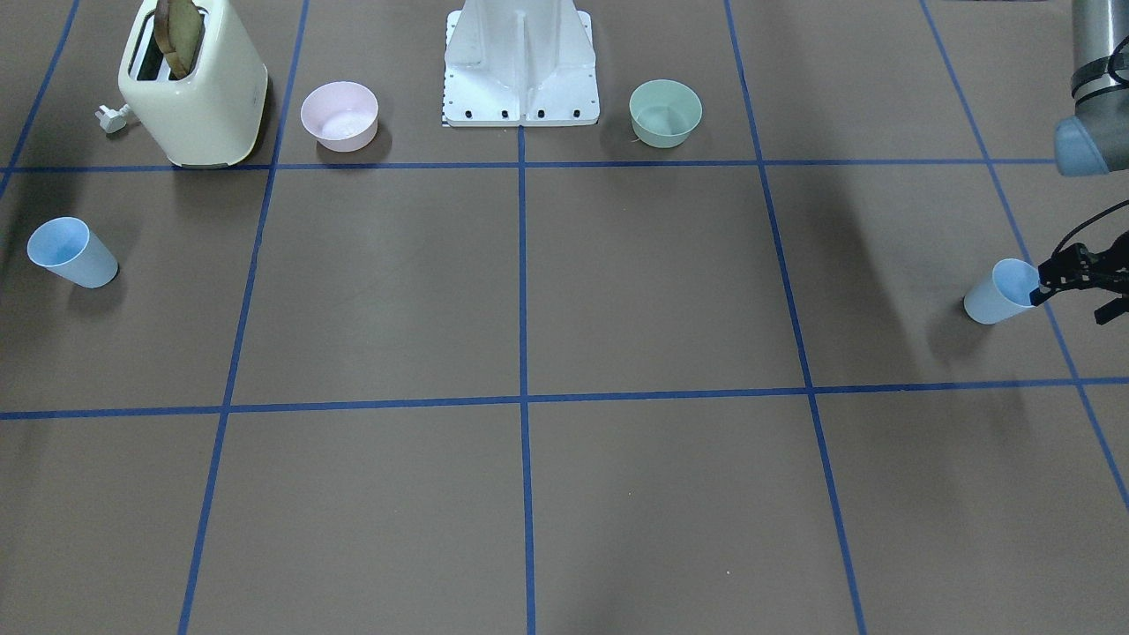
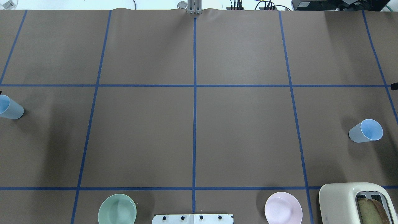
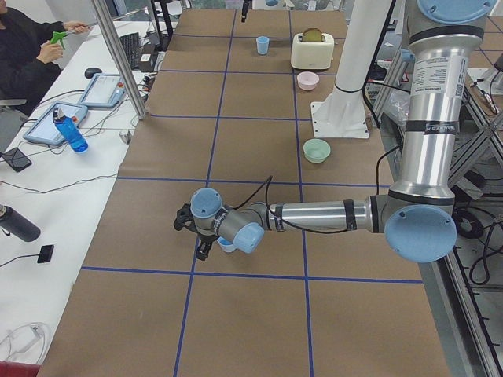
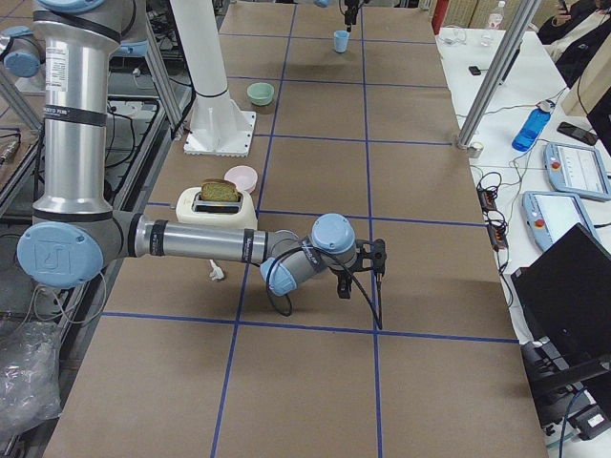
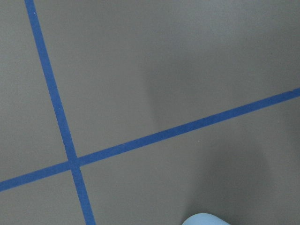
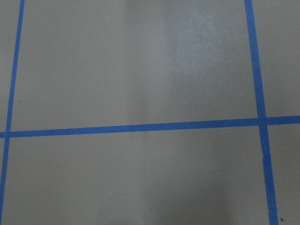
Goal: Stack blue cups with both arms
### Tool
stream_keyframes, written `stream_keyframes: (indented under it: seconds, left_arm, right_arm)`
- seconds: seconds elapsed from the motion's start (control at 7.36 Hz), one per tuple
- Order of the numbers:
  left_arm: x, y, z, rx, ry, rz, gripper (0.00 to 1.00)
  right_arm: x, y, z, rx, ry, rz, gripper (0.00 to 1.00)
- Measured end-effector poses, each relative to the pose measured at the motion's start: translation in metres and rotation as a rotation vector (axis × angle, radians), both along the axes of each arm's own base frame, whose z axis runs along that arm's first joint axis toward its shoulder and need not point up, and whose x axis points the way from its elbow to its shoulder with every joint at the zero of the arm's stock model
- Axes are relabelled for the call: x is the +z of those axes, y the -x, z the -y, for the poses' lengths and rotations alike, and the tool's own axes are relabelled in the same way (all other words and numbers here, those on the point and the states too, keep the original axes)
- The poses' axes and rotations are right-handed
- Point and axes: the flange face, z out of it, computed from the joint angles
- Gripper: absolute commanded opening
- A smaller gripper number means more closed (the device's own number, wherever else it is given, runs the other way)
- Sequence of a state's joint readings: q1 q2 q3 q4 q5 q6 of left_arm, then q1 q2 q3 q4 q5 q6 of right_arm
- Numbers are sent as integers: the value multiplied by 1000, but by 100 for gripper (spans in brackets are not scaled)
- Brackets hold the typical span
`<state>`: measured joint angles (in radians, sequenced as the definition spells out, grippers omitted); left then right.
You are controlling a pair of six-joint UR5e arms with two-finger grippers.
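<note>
My left gripper's fingers reach only the rim's outer edge (image 1: 1037, 281) on the blue cup, so it is too early to close. It should first move about 3 cm across toward the cup's opening (image 1: 1016, 280) and lower about 2 cm.
Two pale blue cups stand upright at opposite ends of the table. One cup (image 1: 997, 295) is at my left arm's end and also shows in the overhead view (image 2: 9, 108). My left gripper (image 1: 1074, 302) is open, level with the rim, and one fingertip (image 1: 1044, 291) is at the rim's outer side. The left wrist view shows only the lower part of the cup's side (image 5: 204, 219). The other cup (image 1: 71, 253) (image 2: 366, 130) stands free. My right gripper (image 4: 374, 256) hangs low beyond it, off the overhead view except for a black sliver (image 2: 395, 86). It is open.
A cream toaster (image 1: 198, 88) holding bread, a pink bowl (image 1: 340, 115), the white pedestal (image 1: 520, 66) and a mint-green bowl (image 1: 666, 112) line the robot's side. A side bench (image 3: 71, 133) holds tablets and bottles, with an operator seated there.
</note>
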<state>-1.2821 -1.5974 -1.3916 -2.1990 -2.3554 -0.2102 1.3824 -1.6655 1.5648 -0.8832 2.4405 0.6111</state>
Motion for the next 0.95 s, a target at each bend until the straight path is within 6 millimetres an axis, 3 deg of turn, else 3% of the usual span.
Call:
stream_keyframes:
  seconds: [0.27,0.41,0.68,0.82,0.95]
  left_arm:
    - [11,-1,-16,9,-12,-6,97]
    - [13,-5,-21,18,-13,-6,85]
    - [15,-13,-24,35,-13,-6,18]
    - [15,-19,-25,46,-13,-6,0]
    - [15,-24,-26,56,-13,-6,0]
  right_arm:
    - [0,-1,0,1,1,0,100]
    - [0,-1,0,1,2,1,100]
    - [0,0,1,0,2,1,100]
    - [-1,0,2,0,0,2,100]
    - [-2,0,3,0,-1,3,100]
